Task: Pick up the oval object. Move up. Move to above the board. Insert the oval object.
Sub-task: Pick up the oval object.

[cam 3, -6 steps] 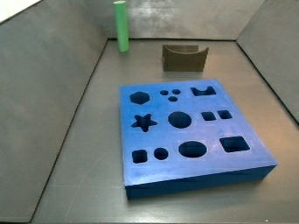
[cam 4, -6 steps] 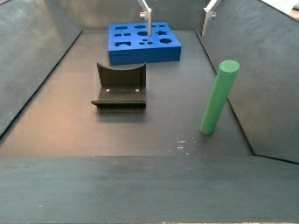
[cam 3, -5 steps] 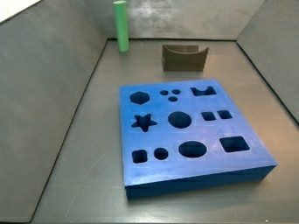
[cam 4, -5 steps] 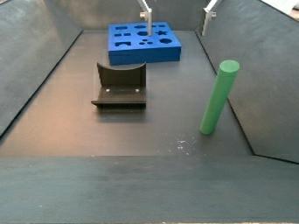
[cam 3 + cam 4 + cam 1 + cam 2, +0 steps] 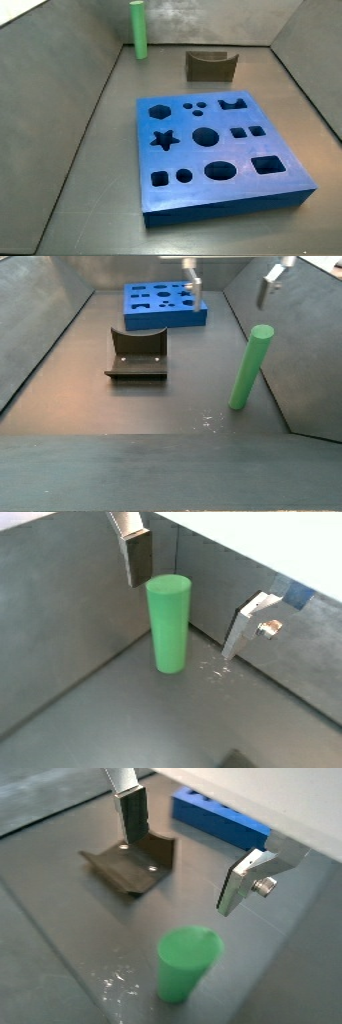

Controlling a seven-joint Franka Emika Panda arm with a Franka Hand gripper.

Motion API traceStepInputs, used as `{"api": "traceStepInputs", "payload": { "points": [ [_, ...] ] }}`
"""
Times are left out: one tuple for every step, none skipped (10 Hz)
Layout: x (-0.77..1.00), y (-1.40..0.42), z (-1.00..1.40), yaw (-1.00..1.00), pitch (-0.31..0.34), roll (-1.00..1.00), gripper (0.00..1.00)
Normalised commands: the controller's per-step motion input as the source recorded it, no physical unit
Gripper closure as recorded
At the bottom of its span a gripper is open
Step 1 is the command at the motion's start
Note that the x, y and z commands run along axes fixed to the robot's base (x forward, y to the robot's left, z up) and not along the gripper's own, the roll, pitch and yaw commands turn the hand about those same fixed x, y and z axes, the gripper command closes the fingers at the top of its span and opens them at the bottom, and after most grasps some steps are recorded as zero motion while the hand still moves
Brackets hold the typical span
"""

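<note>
I should next take hold of the oval object by its top (image 5: 138, 6) with my gripper. Its lower end then stays free to enter the blue board (image 5: 221, 150).
The oval object, a bright green peg, stands upright near a wall corner in both side views (image 5: 136, 28) (image 5: 249, 366). In both wrist views (image 5: 168, 622) (image 5: 187, 963) it also shows. The blue board (image 5: 221, 150) (image 5: 164, 303) lies flat with its cut-outs facing up; one corner shows in a wrist view (image 5: 221, 825). My gripper (image 5: 234, 276) (image 5: 187, 612) (image 5: 182, 871) hangs high above the floor, open and empty. The peg's top is below the fingers and not between the pads. The gripper is out of view in one side view.
The dark fixture (image 5: 210, 65) (image 5: 138, 354) (image 5: 131, 863) stands on the floor between the board and the peg. Grey walls enclose the floor closely beside the peg (image 5: 80, 622). Small light specks lie at the peg's foot (image 5: 210, 421).
My gripper has moved sideways from above the board toward the peg, still open. The peg, board and fixture have not moved.
</note>
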Motion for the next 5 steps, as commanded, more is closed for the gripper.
{"api": "traceStepInputs", "payload": {
  "points": [
    [-0.38, 0.0, -0.01, -0.76, -0.074, -0.04, 0.0],
    [-0.23, 0.04, 0.0, -0.7, -0.111, -0.09, 0.0],
    [0.01, 0.37, 0.0, -0.48, -0.051, -0.12, 0.0],
    [0.0, 0.47, -0.16, -0.42, -0.049, -0.08, 0.0],
    [0.0, 0.46, -0.27, -0.31, -0.067, -0.04, 0.0]
  ]
}}
